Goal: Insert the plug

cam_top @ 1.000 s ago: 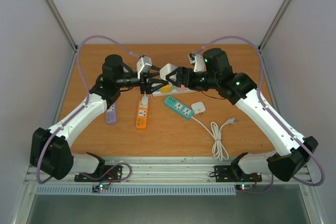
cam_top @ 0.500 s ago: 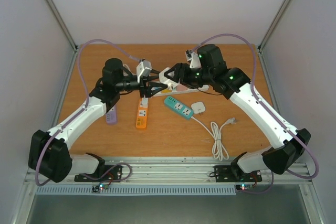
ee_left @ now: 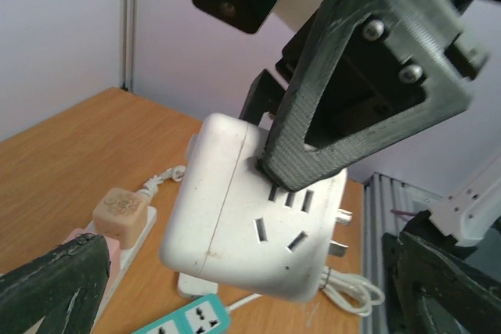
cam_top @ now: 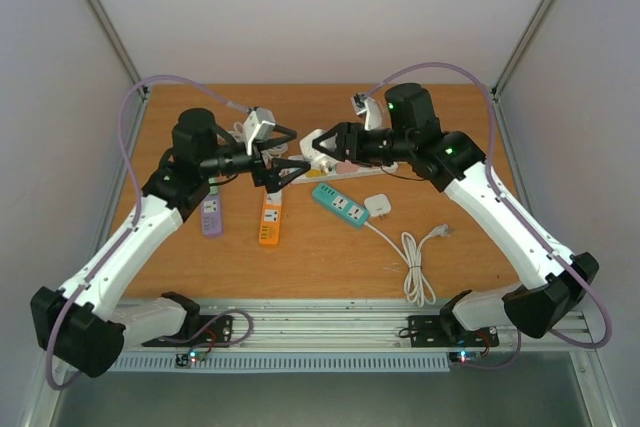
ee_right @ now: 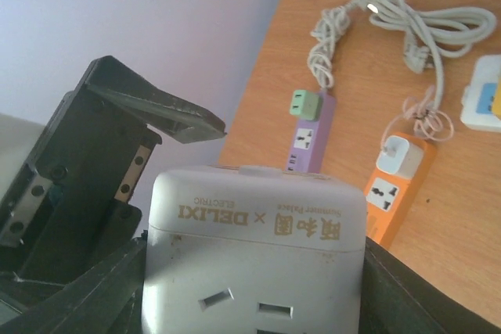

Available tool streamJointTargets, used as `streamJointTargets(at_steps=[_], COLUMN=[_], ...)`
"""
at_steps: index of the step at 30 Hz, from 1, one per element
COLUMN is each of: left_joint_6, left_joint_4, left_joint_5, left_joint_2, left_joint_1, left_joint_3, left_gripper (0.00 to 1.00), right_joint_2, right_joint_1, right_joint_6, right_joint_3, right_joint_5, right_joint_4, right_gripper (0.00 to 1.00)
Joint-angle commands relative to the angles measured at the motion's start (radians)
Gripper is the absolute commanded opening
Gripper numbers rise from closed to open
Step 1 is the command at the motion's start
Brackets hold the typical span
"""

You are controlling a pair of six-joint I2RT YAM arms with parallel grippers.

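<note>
I should next grab the plug with my left gripper by the white sides of its body to insert it, with its metal prongs facing outward and free.
The plug is a white cube adapter (cam_top: 318,139) with sockets on its faces and metal prongs (ee_left: 341,234). It hangs in the air over the back middle of the table. My right gripper (cam_top: 327,141) is shut on it, one dark finger (ee_left: 344,84) pressed on its top face. In the right wrist view the cube (ee_right: 254,248) fills the space between the fingers of that gripper (ee_right: 252,291). My left gripper (cam_top: 287,153) stands open just left of the cube and is not touching it. Its fingers (ee_left: 55,287) sit wide at the lower corners of the left wrist view.
A white power strip (cam_top: 335,175) lies below the grippers. A teal strip (cam_top: 342,204) with its coiled cable (cam_top: 415,265) and a white charger (cam_top: 378,205) lie to the right. An orange strip (cam_top: 270,217) and a purple strip (cam_top: 211,215) lie to the left.
My left gripper has opened, let go of the cube and drawn back to the left. The right gripper, which closed on the cube a moment earlier, keeps holding it.
</note>
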Motion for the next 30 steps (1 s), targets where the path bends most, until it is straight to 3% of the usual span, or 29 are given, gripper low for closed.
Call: streamJointTargets(at_steps=[1, 4, 10, 15, 23, 30], left_joint_6=[-0.110, -0.216, -0.401, -0.521, -0.746, -1.020], left_joint_4=[-0.093, -0.095, -0.071, -0.031, 0.202, 0.434], left_joint_5=[0.025, 0.054, -0.035, 0.054, 0.206, 0.295], left_joint_2=[-0.068, -0.079, -0.119, -0.133, -0.137, -0.131], left_joint_1=[-0.001, -0.001, -0.001, -0.001, -0.001, -0.003], left_joint_3=[0.106, 0.160, 0.178, 0.155, 0.046, -0.024], left_gripper=[0.99, 0.99, 0.99, 0.99, 0.99, 0.84], right_joint_2=[-0.070, -0.093, -0.105, -0.089, -0.005, 0.037], right_joint_1=[-0.017, -0.018, -0.019, -0.018, -0.018, -0.018], right_joint_6=[-0.111, -0.166, -0.261, -0.284, -0.263, -0.245], right_joint_3=[-0.004, -0.012, 0.013, 0.057, 0.127, 0.141], right_joint_5=[-0.124, -0.186, -0.377, -0.510, -0.624, -0.687], right_joint_4=[0.072, 0.099, 0.172, 0.210, 0.212, 0.212], right_gripper=[0.49, 0.49, 0.49, 0.50, 0.51, 0.51])
